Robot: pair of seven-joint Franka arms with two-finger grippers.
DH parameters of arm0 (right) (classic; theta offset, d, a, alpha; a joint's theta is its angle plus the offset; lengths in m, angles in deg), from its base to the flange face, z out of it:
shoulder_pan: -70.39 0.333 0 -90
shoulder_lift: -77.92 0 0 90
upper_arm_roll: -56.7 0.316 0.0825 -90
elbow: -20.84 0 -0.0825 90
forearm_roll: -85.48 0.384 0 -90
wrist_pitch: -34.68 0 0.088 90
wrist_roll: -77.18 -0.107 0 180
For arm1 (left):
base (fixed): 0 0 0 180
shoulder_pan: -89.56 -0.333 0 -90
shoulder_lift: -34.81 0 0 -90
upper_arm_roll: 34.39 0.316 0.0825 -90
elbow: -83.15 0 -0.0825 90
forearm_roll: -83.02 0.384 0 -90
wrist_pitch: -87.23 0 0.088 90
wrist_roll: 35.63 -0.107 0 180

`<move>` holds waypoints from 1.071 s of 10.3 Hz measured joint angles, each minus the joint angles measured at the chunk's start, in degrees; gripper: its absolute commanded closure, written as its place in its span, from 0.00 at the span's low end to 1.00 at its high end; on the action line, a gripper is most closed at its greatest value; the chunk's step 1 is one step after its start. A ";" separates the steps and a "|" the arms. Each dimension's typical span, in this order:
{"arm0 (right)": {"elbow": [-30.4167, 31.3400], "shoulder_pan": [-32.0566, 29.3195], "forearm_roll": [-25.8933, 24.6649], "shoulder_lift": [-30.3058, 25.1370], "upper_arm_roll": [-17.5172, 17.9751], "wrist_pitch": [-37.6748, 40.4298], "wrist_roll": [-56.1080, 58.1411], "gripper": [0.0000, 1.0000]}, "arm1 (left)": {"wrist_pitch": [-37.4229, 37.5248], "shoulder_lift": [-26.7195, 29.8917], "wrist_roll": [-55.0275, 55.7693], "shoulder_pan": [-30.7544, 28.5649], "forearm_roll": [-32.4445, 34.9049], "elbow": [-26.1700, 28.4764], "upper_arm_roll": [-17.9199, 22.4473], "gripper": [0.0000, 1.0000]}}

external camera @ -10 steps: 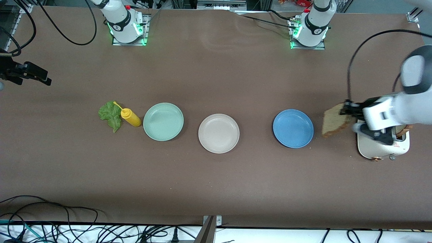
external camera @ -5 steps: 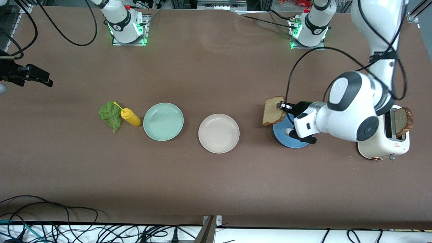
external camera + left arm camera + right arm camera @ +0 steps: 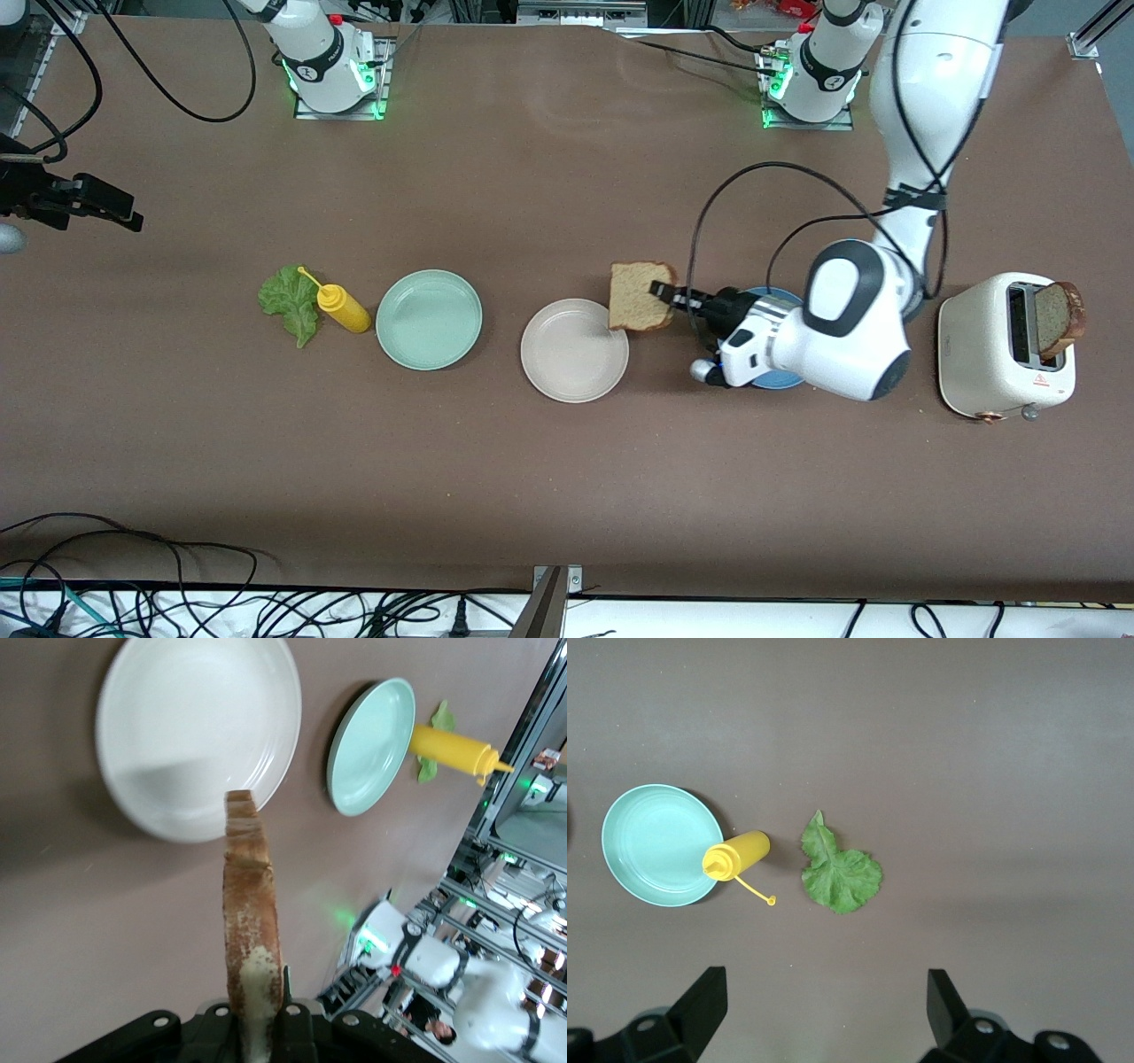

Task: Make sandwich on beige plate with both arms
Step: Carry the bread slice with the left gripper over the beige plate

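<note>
My left gripper keeps hold of the bread slice for now, as the slice hangs tilted above the beige plate's rim. I should lower it about 9 cm and move it about 9 cm across, toward the plate's middle, before letting go.
My left gripper (image 3: 666,293) is shut on a brown bread slice (image 3: 640,296) and holds it on edge over the rim of the beige plate (image 3: 574,350), at the side toward the blue plate. In the left wrist view the slice (image 3: 251,904) stands edge-on between the shut fingers (image 3: 292,1001), above the beige plate (image 3: 177,691). A second slice (image 3: 1057,317) sticks up from the toaster (image 3: 1005,359). The lettuce leaf (image 3: 291,303) lies flat on the table toward the right arm's end. My right gripper (image 3: 824,1005) waits open and holds nothing, high above the lettuce (image 3: 840,875).
A yellow mustard bottle (image 3: 344,307) lies between the lettuce and the mint-green plate (image 3: 429,319). The blue plate (image 3: 772,382) is mostly hidden under my left arm. Cables run along the table edge nearest the front camera.
My left arm has carried the bread slice from beside the toaster, over the blue plate, to the beige plate's rim. The right gripper has barely moved.
</note>
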 measured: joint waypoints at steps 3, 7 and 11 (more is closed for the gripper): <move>0.00 0.01 -0.01 0.42 0.02 0.06 0.01 0.00 | -9.89 -3.38 0.46 4.46 -5.86 -0.04 0.00 1.00; 0.00 0.01 -0.01 0.56 0.02 0.14 0.01 0.00 | -16.31 -5.86 -1.07 6.01 -8.38 -0.28 -0.02 1.00; 0.00 0.01 -0.01 0.58 0.02 0.18 0.01 0.00 | -18.65 -6.91 -1.74 6.97 -10.51 -0.35 -0.01 1.00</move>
